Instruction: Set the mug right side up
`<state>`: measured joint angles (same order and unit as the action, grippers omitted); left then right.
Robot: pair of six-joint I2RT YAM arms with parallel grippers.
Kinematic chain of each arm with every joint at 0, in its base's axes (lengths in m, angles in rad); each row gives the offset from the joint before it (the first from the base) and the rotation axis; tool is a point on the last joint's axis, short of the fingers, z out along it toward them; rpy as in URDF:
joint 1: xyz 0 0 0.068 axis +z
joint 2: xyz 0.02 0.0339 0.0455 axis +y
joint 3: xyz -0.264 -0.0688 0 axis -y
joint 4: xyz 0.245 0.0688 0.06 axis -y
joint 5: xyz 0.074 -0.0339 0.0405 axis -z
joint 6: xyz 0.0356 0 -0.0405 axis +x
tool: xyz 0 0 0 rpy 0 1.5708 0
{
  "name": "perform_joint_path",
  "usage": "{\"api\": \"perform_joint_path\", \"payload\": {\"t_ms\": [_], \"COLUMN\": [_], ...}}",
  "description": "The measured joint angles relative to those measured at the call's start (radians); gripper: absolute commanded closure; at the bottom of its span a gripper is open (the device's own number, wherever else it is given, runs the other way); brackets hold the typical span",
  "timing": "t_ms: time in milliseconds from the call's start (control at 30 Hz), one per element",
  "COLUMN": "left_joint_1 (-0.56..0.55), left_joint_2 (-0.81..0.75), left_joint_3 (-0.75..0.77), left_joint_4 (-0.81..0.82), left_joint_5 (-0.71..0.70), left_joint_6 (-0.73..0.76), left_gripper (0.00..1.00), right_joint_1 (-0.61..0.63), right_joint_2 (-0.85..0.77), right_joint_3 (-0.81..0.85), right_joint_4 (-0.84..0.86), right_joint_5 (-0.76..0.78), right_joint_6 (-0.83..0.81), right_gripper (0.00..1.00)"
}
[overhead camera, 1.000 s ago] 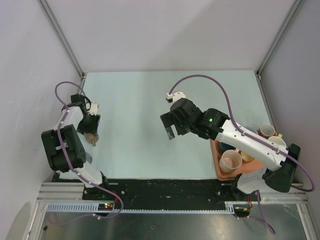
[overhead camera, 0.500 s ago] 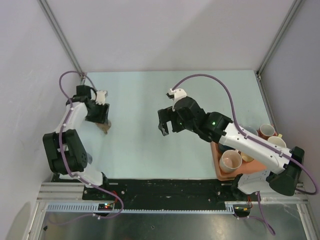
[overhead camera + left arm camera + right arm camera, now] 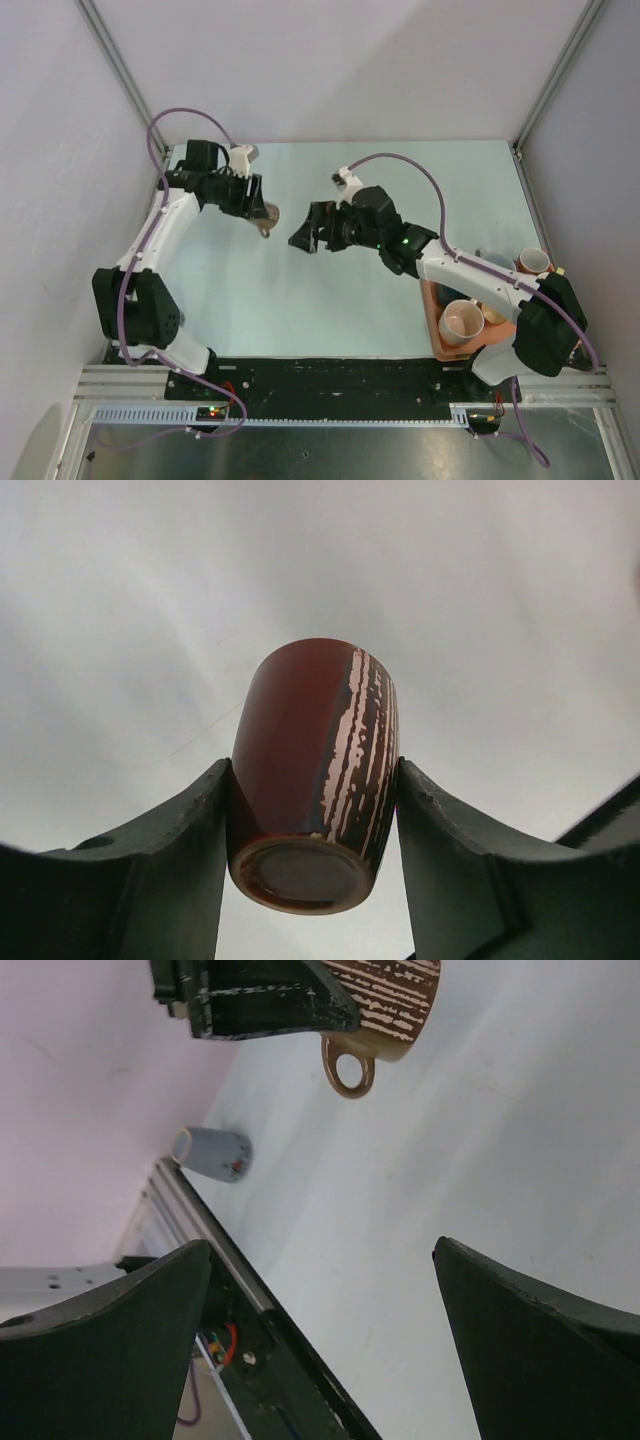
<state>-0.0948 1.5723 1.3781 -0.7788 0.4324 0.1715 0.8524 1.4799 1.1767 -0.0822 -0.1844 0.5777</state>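
My right gripper grabs the mug by the side at its opening (image 3: 275, 213) (image 3: 422, 1008) next, leaving the mug's base free to set the mug right side up.
The mug (image 3: 315, 770) is brown-red with cream streaks, and my left gripper (image 3: 313, 820) is shut on its sides, base toward the wrist camera and mouth pointing away. From above, the mug (image 3: 266, 216) hangs over the table's left-centre at the tip of my left gripper (image 3: 256, 209). My right gripper (image 3: 305, 235) stands open just right of it, not touching. In the right wrist view the mug (image 3: 385, 1000) shows at the top with its handle (image 3: 347, 1070) hanging down, beyond my open right gripper (image 3: 320, 1250).
An orange tray (image 3: 434, 305) at the near right holds several other mugs, one cream (image 3: 460, 323) and one reddish (image 3: 531, 262). A grey-blue cup (image 3: 212, 1152) stands upside down near the table's front rail (image 3: 250, 1300).
My left arm has swung from the near left out toward the table's middle, carrying the mug. My right gripper has moved left toward it, still open.
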Motion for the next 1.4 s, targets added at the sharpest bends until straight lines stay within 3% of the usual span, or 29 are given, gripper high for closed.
{"api": "perform_joint_path", "payload": {"t_ms": [467,733,1033,1167,1267,1300,1333,1367,1400], "left_joint_1": [-0.063,-0.117,-0.181,-0.206,-0.216,-0.22,-0.224,-0.224,-0.224], "left_joint_2": [-0.137,-0.147,-0.144,-0.139,-0.138,-0.138,-0.138,-0.137,-0.137], "left_joint_3": [0.301,0.359,0.402,0.402,0.402,0.402,0.404,0.404,0.405], "left_joint_4": [-0.005,-0.012,-0.013,-0.014,-0.008,-0.005,-0.002,0.0,0.0], "left_joint_5": [0.441,0.498,0.549,0.585,0.605,0.608,0.611,0.62,0.624], "left_joint_6": [-0.247,-0.269,-0.269,-0.268,-0.267,-0.266,-0.265,-0.266,-0.267], "left_gripper": [1.0,1.0,1.0,1.0,1.0,1.0,0.83,0.42,0.21], "right_joint_1": [-0.117,-0.181,-0.175,-0.18,-0.185,-0.187,-0.188,-0.19,-0.193], "right_joint_2": [-0.022,-0.125,-0.146,-0.127,-0.119,-0.114,-0.114,-0.113,-0.113], "right_joint_3": [-0.048,-0.049,-0.049,-0.049,-0.049,-0.049,-0.049,-0.049,-0.049], "right_joint_4": [0.42,0.535,0.591,0.651,0.692,0.706,0.712,0.719,0.722], "right_joint_5": [-0.252,-0.304,-0.302,-0.298,-0.294,-0.296,-0.299,-0.305,-0.312], "right_joint_6": [0.172,0.34,0.494,0.571,0.621,0.65,0.653,0.663,0.666], "right_gripper": [0.11,0.12,0.43,0.66,0.91,0.96,0.98,0.99,0.99]}}
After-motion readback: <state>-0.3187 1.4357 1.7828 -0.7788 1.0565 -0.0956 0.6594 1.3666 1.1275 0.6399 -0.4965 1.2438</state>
